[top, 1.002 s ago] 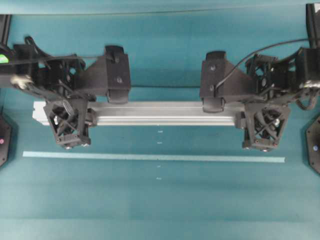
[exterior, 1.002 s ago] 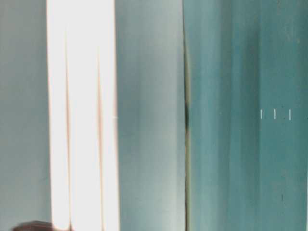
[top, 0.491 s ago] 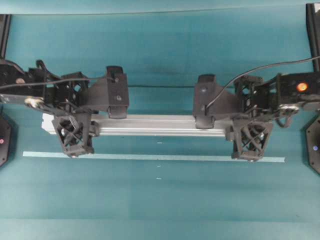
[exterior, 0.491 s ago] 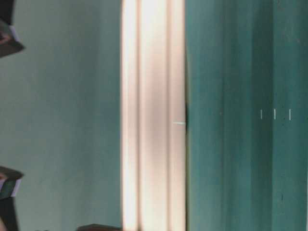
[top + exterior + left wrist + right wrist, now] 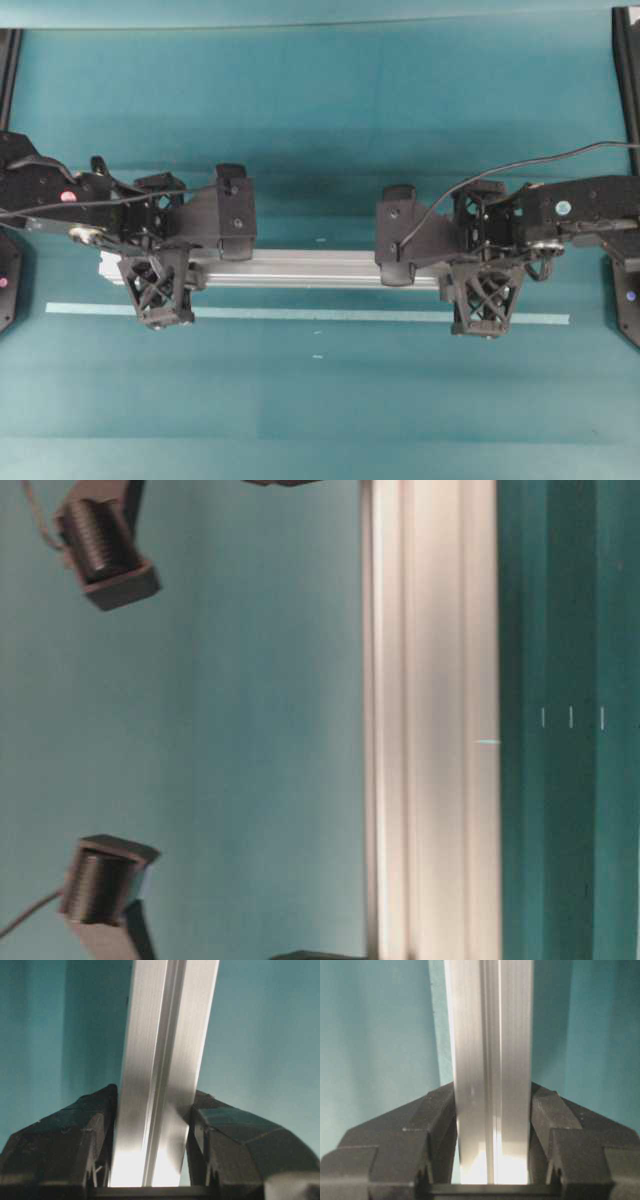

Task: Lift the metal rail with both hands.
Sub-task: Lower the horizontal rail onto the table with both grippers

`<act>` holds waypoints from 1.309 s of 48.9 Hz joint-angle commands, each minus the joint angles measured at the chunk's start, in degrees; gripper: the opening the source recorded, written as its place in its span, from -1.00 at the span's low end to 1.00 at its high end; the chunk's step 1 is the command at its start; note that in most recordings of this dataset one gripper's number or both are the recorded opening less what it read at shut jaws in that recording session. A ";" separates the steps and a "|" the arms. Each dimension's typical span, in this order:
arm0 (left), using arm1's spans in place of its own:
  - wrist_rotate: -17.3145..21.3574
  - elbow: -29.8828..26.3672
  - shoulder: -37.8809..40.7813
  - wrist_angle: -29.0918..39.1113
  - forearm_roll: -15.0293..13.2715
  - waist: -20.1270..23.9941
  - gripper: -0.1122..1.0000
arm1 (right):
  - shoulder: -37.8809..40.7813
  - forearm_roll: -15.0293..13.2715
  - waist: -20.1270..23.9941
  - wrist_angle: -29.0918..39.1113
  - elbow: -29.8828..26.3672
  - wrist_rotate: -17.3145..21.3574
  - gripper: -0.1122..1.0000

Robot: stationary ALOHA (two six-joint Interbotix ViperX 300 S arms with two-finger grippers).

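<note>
The metal rail is hanging above the teal cloth in the overhead view, apart from its shadow, so my left gripper needs to keep holding it. It should lower the rail about 5 cm and move it about 3 cm toward the long pale line on the cloth before letting go.
The metal rail is a long silver grooved bar lying left to right across the middle of the overhead view. My left gripper is shut on it near its left end, and my right gripper is shut on it near its right end. In the left wrist view the rail runs between both black fingers, and the left gripper presses its sides. The right wrist view shows the rail clamped the same way by the right gripper. The rail's shadow falls apart from it on the teal cloth. Table-level, the rail is a bright band.
A thin pale tape strip lies on the teal table just in front of the rail, with small white marks near it. Black arm bases stand at the left edge and right edge. Two black wrist housings show table-level.
Both grippers and the rail have moved together toward the tape strip and look smaller from overhead. Table-level, the bright rail has slid to the right. Both grips are unchanged.
</note>
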 commanded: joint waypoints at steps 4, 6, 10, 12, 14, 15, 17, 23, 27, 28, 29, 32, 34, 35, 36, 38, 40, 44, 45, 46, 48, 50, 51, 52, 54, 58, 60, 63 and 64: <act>-3.25 0.97 0.97 -2.29 0.09 0.70 -0.22 | 1.05 0.79 1.41 -1.49 2.29 0.35 -0.09; -3.25 1.14 1.49 -2.72 0.00 0.70 -0.22 | 1.49 0.70 1.49 -1.93 2.81 0.35 -0.09; -3.43 1.14 2.20 -3.25 0.09 0.62 -0.22 | 2.11 0.79 1.58 -3.60 3.87 0.35 -0.09; -3.52 1.23 2.46 -3.60 0.09 0.62 -0.22 | 2.29 0.79 1.58 -4.31 4.22 0.35 -0.09; -3.60 1.32 2.90 -4.04 0.00 0.53 -0.22 | 2.46 0.79 1.58 -4.83 4.48 0.35 -0.09; -3.60 1.41 2.99 -4.22 0.00 0.44 -0.22 | 2.55 0.70 1.58 -5.19 4.66 0.35 -0.09; -3.87 1.49 3.34 -4.83 0.00 0.26 -0.22 | 2.72 0.79 1.58 -5.62 4.92 0.35 -0.09; -5.80 2.11 4.75 -7.47 0.00 -0.18 -0.22 | 3.52 0.79 1.67 -6.59 5.80 0.35 -0.09; -7.12 2.46 5.89 -8.79 0.00 -0.79 -0.22 | 3.96 0.79 2.02 -7.65 6.42 0.26 -0.09; -7.21 2.64 6.33 -9.23 0.00 -0.97 -0.22 | 4.04 0.79 2.02 -7.91 6.59 0.26 -0.09; -7.21 2.64 6.59 -9.49 0.00 -1.14 -0.22 | 4.13 0.79 2.11 -8.26 6.68 0.26 -0.09; -7.29 2.90 7.21 -10.11 0.00 -1.49 -0.22 | 4.57 0.79 2.20 -9.23 6.94 0.35 -0.09; -7.21 3.08 7.56 -10.37 0.00 -1.58 -0.22 | 4.83 0.79 2.20 -9.67 6.94 0.35 -0.09; -7.21 3.16 7.65 -10.55 0.00 -1.58 -0.22 | 4.92 0.79 2.29 -9.84 7.03 0.44 -0.09; -7.21 3.16 7.73 -10.55 0.00 -1.58 -0.22 | 5.01 0.79 2.29 -10.02 7.03 0.44 -0.09; -6.94 3.25 7.91 -10.55 0.00 -1.58 -0.22 | 5.27 0.79 2.29 -10.37 7.03 0.35 -0.09; -6.68 3.34 8.00 -10.55 0.09 -1.41 -0.22 | 5.63 0.79 2.29 -10.55 7.03 0.18 -0.09; -6.15 3.34 7.91 -10.46 0.00 -0.97 -0.22 | 6.15 0.79 2.29 -10.90 7.03 0.09 -0.09; -6.06 3.34 7.91 -10.46 0.09 -0.79 -0.22 | 6.24 0.79 2.29 -11.07 7.03 0.09 -0.09; -5.89 3.34 7.91 -10.37 0.09 -0.70 -0.22 | 6.42 0.79 2.29 -11.25 7.03 0.09 -0.09; -5.62 3.25 7.91 -10.37 0.09 -0.26 -0.22 | 6.59 0.79 2.29 -11.69 7.03 0.09 -0.09; -5.27 3.25 7.82 -10.37 0.00 0.18 -0.22 | 6.77 0.79 2.29 -11.95 7.03 0.18 -0.09; -5.19 3.16 7.91 -10.37 0.09 0.26 -0.22 | 6.86 0.88 2.29 -12.13 7.03 0.18 -0.09; -5.10 3.16 7.91 -10.37 0.09 0.44 -0.22 | 6.94 0.79 2.29 -12.22 7.03 0.18 -0.09; -5.01 3.08 8.00 -10.46 0.00 0.62 -0.22 | 7.12 0.79 2.29 -12.30 7.03 0.26 -0.09; -4.92 3.08 8.00 -10.63 0.09 0.62 -0.22 | 7.38 1.05 2.37 -12.30 7.03 0.26 -0.09; -4.92 3.16 8.00 -10.72 0.09 0.53 -0.22 | 7.38 1.14 2.37 -12.30 7.21 0.26 -0.09; -4.92 3.43 8.00 -11.07 0.09 0.62 -0.22 | 7.38 1.23 2.37 -12.48 7.38 0.26 -0.09; -4.92 3.52 8.00 -11.25 0.09 0.62 -0.22 | 7.38 1.23 2.37 -12.57 7.47 0.26 -0.09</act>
